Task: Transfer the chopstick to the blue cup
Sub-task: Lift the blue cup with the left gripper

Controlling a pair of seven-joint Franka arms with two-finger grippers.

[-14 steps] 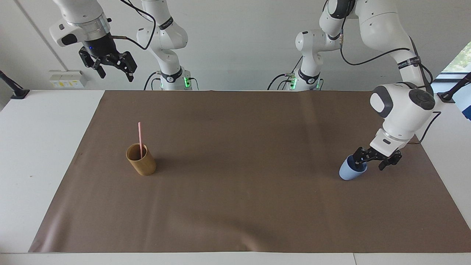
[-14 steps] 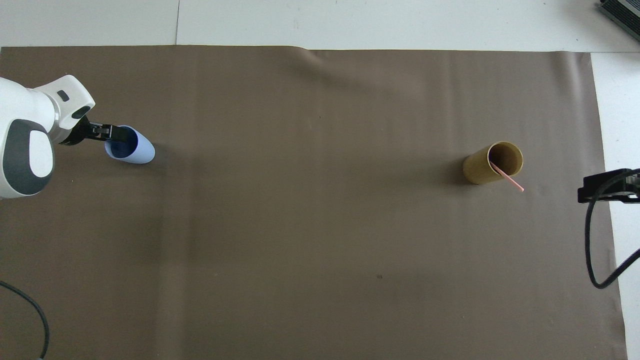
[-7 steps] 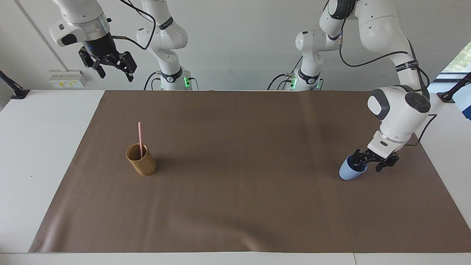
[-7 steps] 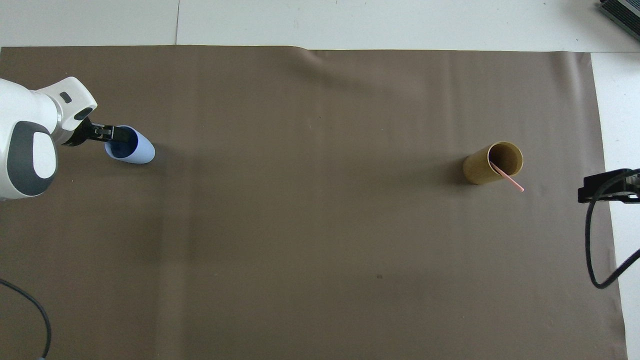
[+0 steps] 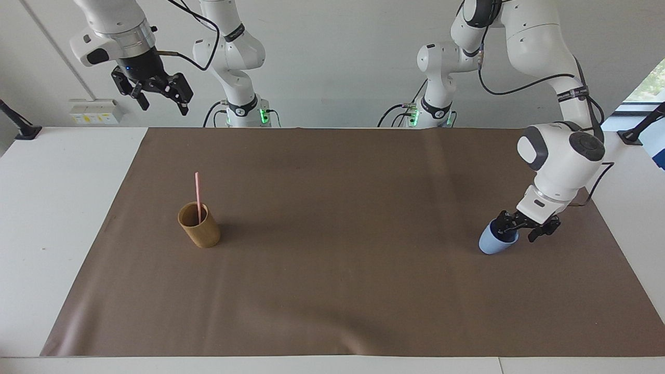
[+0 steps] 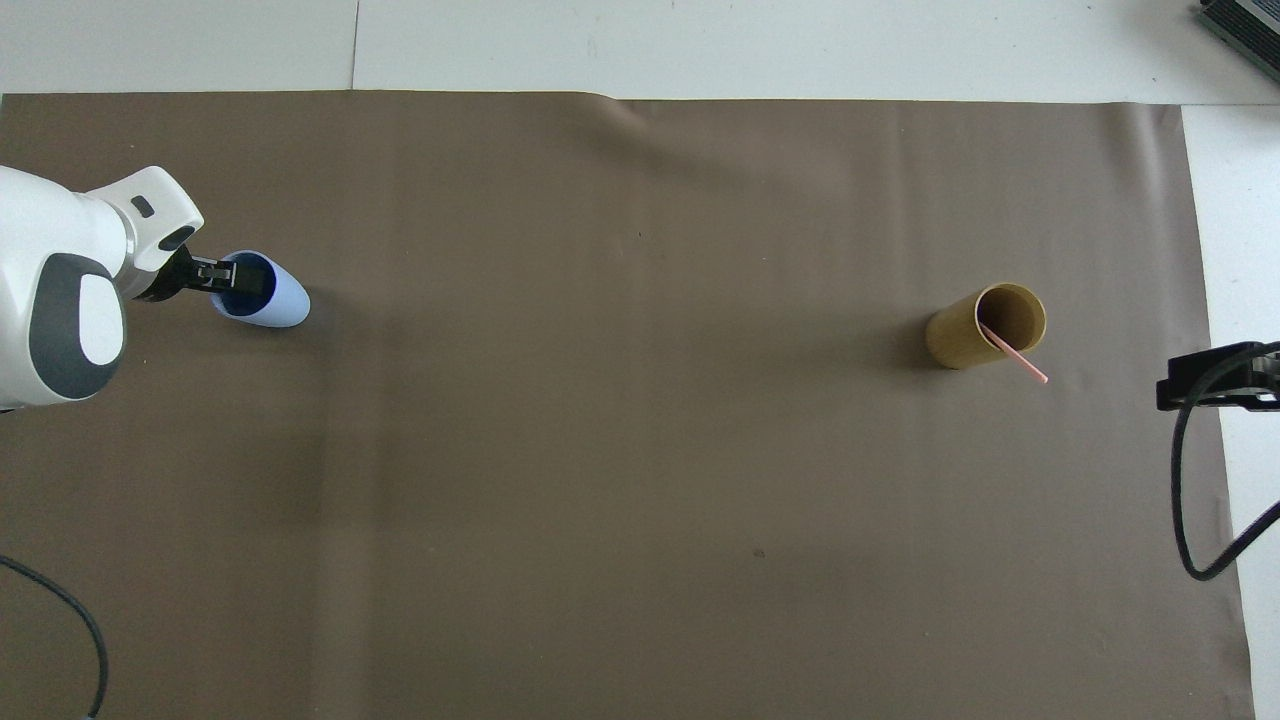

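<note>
I should grab the chopstick with my right gripper by its top end [image 6: 1041, 378] next. The pale pink chopstick then can go over to the blue cup [image 6: 283, 300].
The pale pink chopstick [image 5: 198, 193] [image 6: 1020, 362] stands leaning in a tan cup [image 5: 200, 228] [image 6: 972, 332] toward the right arm's end of the table. The small blue cup [image 5: 490, 243] [image 6: 283, 300] stands on the mat at the left arm's end. My left gripper [image 5: 521, 228] [image 6: 216, 276] is low at the cup's rim and open. One finger reaches over the cup's mouth, the other is outside the cup. My right gripper [image 5: 163, 101] [image 6: 1214, 376] waits, open and empty, high above the table's edge near its own base.
A brown mat [image 5: 343, 270] [image 6: 640, 470] covers most of the white table. A black cable [image 6: 1195, 500] hangs from the right arm over the mat's edge. Another cable [image 6: 70, 620] lies near the left arm's corner.
My left hand has edged slightly toward the blue cup, its finger now further over the cup's mouth. The cup, the chopstick and the right arm have not moved.
</note>
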